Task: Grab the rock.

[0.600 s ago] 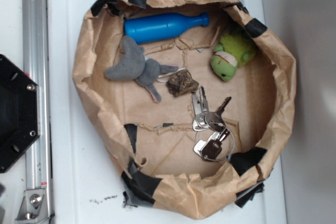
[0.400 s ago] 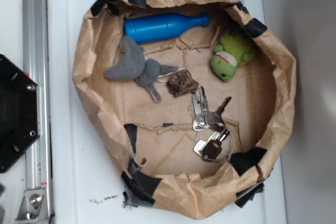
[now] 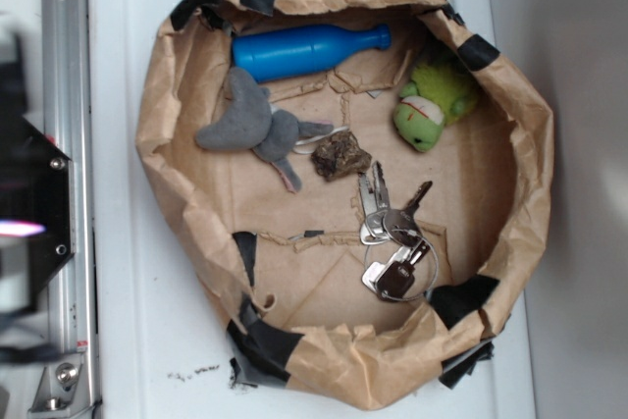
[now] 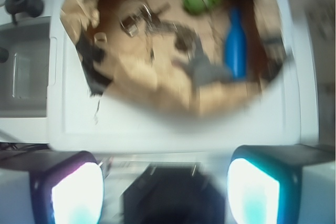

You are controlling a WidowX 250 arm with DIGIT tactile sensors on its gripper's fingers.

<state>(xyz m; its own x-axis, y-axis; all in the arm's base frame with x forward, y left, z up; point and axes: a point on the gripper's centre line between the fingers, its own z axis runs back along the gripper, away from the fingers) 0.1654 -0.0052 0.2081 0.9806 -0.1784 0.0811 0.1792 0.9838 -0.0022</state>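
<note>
I will pick the rock out from between the keys and the grey plush, and for that my gripper will next grab it by its broad middle (image 3: 340,156).
The rock (image 3: 340,157) is a small mottled brown-grey lump on the floor of a brown paper bowl (image 3: 149,134). It lies between the grey plush animal (image 3: 250,123) and the bunch of keys (image 3: 388,233). In the wrist view the rock (image 4: 182,43) is a small blurred dark spot, far ahead. My gripper (image 4: 165,192) is open and empty, its two lit fingers wide apart over the black base. In the exterior view it is only a blur at the left edge (image 3: 15,233), well left of the bowl.
A blue bottle (image 3: 309,50) lies at the back of the bowl and a green plush toy (image 3: 432,103) at the right. The bowl's crumpled walls stand up all round. A metal rail (image 3: 64,46) and the black base (image 3: 39,193) are on the left.
The gripper has come into the exterior view as a blur at the left edge over the black base. Nothing in the bowl has moved.
</note>
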